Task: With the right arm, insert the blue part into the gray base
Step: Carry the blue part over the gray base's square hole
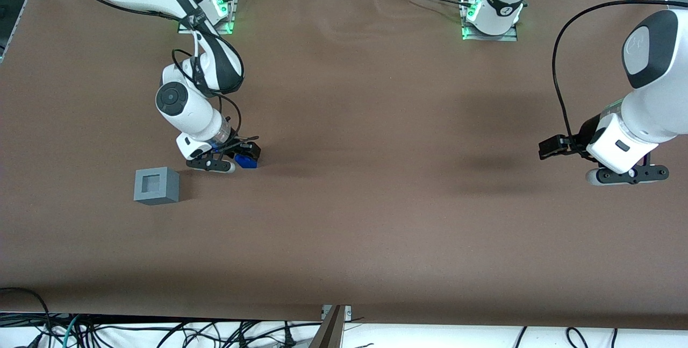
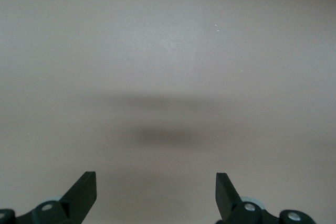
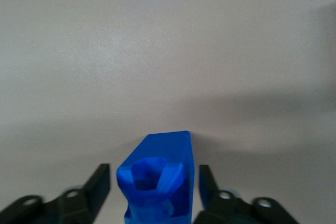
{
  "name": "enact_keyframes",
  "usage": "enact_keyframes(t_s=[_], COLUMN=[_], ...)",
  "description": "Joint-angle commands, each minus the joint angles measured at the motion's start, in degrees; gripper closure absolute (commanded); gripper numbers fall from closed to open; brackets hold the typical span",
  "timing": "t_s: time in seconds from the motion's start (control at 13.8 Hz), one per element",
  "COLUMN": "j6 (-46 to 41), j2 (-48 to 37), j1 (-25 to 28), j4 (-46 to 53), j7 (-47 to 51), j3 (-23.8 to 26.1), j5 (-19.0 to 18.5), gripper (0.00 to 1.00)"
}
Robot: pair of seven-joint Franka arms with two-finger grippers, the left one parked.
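I should next grab the blue part by its knobbly end (image 3: 155, 187) with my right gripper, so the part's plain end stays free to go into the gray base.
The blue part (image 1: 246, 162) rests on the brown table, its knobbly top facing my wrist camera (image 3: 157, 182). My right gripper (image 1: 236, 158) is lowered around it and stands open (image 3: 154, 170). One finger (image 3: 97, 184) is a clear gap away from the part, and the other finger (image 3: 206, 182) is close beside it. The gray base (image 1: 156, 185) stands upright a short way off, nearer to the front camera and toward the working arm's end of the table. Its square recess faces up. It does not show in the right wrist view.
A brown cloth covers the table (image 1: 376, 203). The right arm's own base mount (image 1: 207, 9) with green lights stands at the table edge farthest from the front camera. Cables hang below the table's near edge (image 1: 161, 332).
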Motion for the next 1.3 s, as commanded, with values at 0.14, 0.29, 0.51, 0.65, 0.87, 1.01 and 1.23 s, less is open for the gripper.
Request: enact_keyframes(t_s=[0.14,0.29,0.51,0.65,0.87,1.01,1.23], j6=[-1.94,-11.84,-22.23,-27.52,-30.88,-30.88,-30.97], j2=[-1.13,-2.45,-3.34,-3.08,-2.2,-2.02,-0.88], j1=[-0.17,-0.43,-0.52,-1.22,-7.44,-10.09,-12.12], j4=[0.67,6.27,12.96,17.27,20.71,20.8,20.98], j7=[-0.99,-6.15,-16.44,-22.5,-33.48,-37.81,-38.88], j3=[-1.31,-3.59,-8.77,-11.33,-12.04,-12.04,-12.04], j5=[-1.36,-2.24,-2.15,-1.98,-1.1,-1.01,0.73], gripper=[0.7,0.7,0.7,0.7,0.7,0.7,0.7])
